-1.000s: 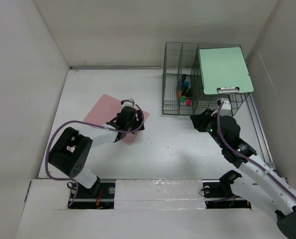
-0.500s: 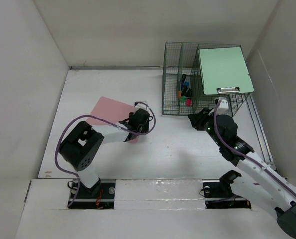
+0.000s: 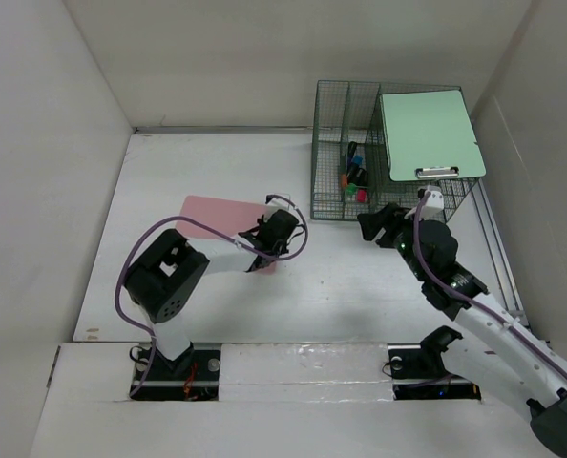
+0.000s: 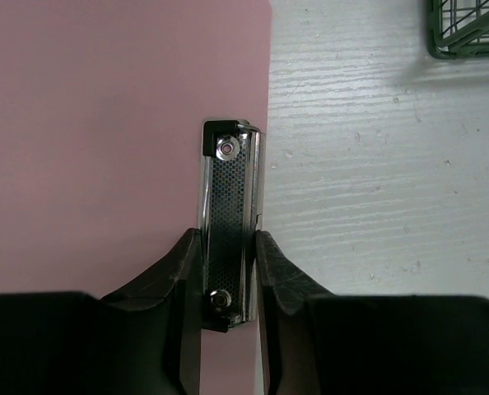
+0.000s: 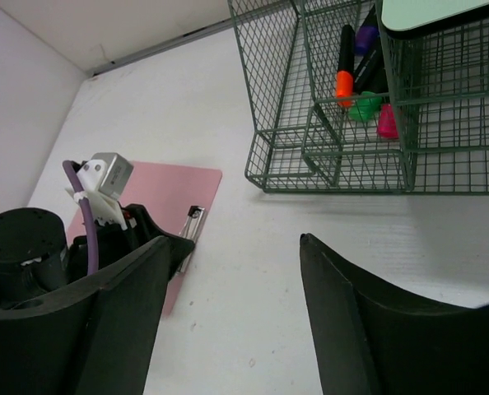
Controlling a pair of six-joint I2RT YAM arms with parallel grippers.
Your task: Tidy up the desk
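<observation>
My left gripper pinches the metal clip tightly, so the pink clipboard point(image 3: 219, 218) would rise too.
A pink clipboard point(image 3: 219, 218) lies flat on the white desk point(image 3: 331, 281), left of centre. My left gripper point(image 3: 267, 236) sits at its right edge. In the left wrist view, the left gripper point(image 4: 228, 251) has both fingers pressed against the sides of the board's metal clip point(image 4: 228, 189), shut on it. My right gripper point(image 3: 369, 225) hovers just in front of the green wire rack point(image 3: 327, 198). The right wrist view shows the right gripper point(image 5: 236, 251) open, with only bare desk point(image 5: 253, 329) between its fingers. The pink clipboard point(image 5: 166, 191) lies to their left.
The rack point(image 5: 277, 156) at the back right holds several coloured markers point(image 3: 355, 176) in its middle bin. A pale green clipboard point(image 3: 429, 132) rests on top of it. White walls close in the desk on three sides.
My left gripper, holding the pink clipboard by its clip, moved right, and the board turned with it. The right gripper opened and shifted slightly left.
</observation>
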